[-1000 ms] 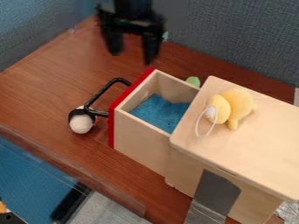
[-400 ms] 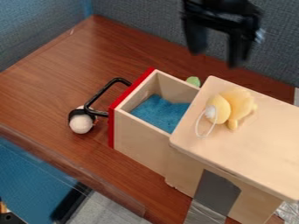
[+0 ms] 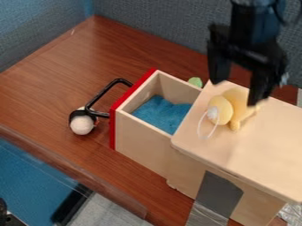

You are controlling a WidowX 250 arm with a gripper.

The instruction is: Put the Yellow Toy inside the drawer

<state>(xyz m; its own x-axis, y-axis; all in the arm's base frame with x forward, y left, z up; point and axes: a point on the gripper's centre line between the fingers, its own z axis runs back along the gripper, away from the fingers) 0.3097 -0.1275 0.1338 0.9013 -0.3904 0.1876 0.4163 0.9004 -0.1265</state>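
My gripper should grab the yellow toy (image 3: 237, 103) by its yellow body next, to put the toy inside the drawer.
My gripper (image 3: 236, 93) hangs open at the upper right, its two fingers apart, over the back of the wooden box top. Just below and between the fingers, the yellow toy (image 3: 237, 103) lies on the pale wooden top (image 3: 259, 145), with a thin white loop at its left end. One fingertip overlaps the toy's right side in view; whether they touch I cannot tell. The drawer (image 3: 141, 141), with a red front and a black handle, is pulled out to the left, and blue cloth (image 3: 158, 114) covers its floor.
A white ball-like object with a black band (image 3: 82, 124) sits by the drawer handle. Behind the drawer a green object (image 3: 195, 81) peeks out. Grey fabric partitions (image 3: 159, 22) border the brown table (image 3: 65, 75) at the back. Silvery tape (image 3: 206, 214) runs below the box.
From the upper left, my gripper has moved right, toward the yellow toy, staying open. Toy and drawer have not moved.
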